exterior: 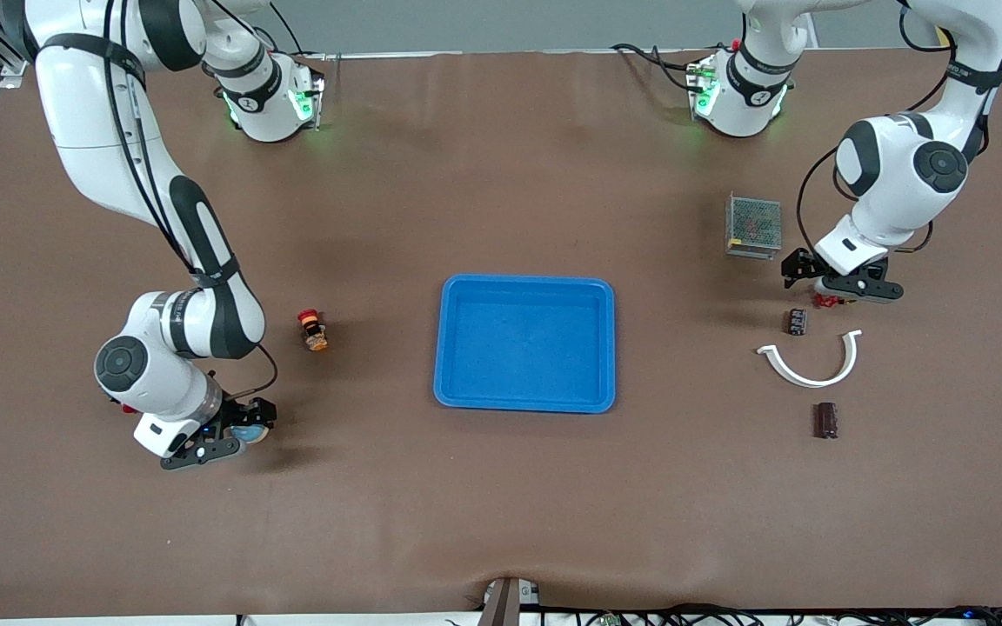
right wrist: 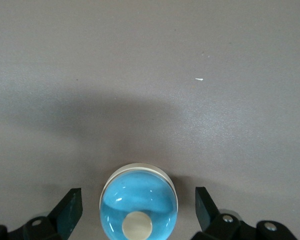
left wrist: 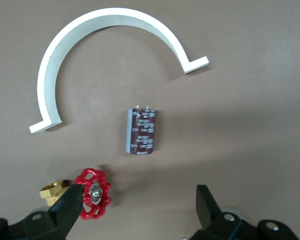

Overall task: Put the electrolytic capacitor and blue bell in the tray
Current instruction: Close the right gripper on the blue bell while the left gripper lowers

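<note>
My right gripper's fingers reach beside the blue bell's dome (exterior: 249, 432) (right wrist: 138, 197), so it is time to close on the bell; closing now would catch it.
The blue bell (right wrist: 139, 205), a glossy blue dome with a white button, sits on the table toward the right arm's end. My right gripper (right wrist: 138, 210) is open and low over it, with a finger on each side and gaps to both. The same bell (exterior: 250, 429) peeks out at that gripper (exterior: 236, 432). The electrolytic capacitor (left wrist: 142, 131), a brown cylinder with two pins, lies on its side (exterior: 797, 322) toward the left arm's end. My left gripper (left wrist: 138, 207) is open and holds nothing, hovering (exterior: 831, 291) just short of the capacitor. The blue tray (exterior: 525, 343) lies mid-table.
A red valve handwheel (left wrist: 92, 194) with a brass body lies beside one left finger. A white plastic arc (exterior: 814, 365) curves round the capacitor. Nearer the front camera lies another dark brown cylinder (exterior: 827, 420). A metal mesh box (exterior: 753, 226) and a red-orange button (exterior: 314, 330) also stand here.
</note>
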`<state>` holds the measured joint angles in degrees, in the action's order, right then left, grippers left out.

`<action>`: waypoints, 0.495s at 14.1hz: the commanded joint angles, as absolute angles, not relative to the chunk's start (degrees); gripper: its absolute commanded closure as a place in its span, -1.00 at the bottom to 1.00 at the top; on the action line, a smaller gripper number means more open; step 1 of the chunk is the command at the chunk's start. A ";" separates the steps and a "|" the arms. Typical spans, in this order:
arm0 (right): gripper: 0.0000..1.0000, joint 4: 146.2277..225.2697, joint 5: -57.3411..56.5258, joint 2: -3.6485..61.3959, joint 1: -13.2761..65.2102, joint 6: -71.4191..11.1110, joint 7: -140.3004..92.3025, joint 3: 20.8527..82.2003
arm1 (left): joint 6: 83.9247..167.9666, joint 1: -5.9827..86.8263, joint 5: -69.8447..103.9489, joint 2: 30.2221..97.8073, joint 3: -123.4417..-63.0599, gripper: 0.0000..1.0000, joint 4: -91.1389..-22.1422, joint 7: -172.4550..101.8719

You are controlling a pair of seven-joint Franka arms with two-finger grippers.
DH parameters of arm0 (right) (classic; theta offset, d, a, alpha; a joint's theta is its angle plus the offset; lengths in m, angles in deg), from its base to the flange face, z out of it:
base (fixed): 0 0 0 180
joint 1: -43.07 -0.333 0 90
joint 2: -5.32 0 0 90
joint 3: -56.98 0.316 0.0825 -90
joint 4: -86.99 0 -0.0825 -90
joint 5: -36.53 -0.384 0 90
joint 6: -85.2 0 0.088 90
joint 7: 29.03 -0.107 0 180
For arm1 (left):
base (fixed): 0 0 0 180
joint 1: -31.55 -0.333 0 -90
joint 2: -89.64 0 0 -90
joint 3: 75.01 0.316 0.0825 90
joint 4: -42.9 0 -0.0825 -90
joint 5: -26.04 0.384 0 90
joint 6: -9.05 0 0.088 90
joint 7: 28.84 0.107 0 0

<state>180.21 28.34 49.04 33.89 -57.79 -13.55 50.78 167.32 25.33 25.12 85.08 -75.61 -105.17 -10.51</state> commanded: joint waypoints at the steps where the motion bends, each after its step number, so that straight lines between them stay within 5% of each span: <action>1: -1.00 178.66 26.59 50.06 34.36 -57.80 -12.24 51.17 | 168.83 24.61 26.13 84.19 -75.89 -1.00 -105.20 -9.77; 4: -0.99 178.66 26.68 50.06 34.36 -57.80 -12.16 51.17 | 170.50 24.69 26.13 83.05 -75.89 -1.00 -105.20 -9.77; 7: -0.36 178.92 26.60 50.14 34.45 -57.80 -10.85 51.17 | 170.68 24.69 26.13 82.87 -75.89 -1.00 -104.94 -9.77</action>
<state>179.95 28.23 49.25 33.89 -57.85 -13.33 50.78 169.74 25.15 25.12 83.03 -75.61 -105.16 -10.17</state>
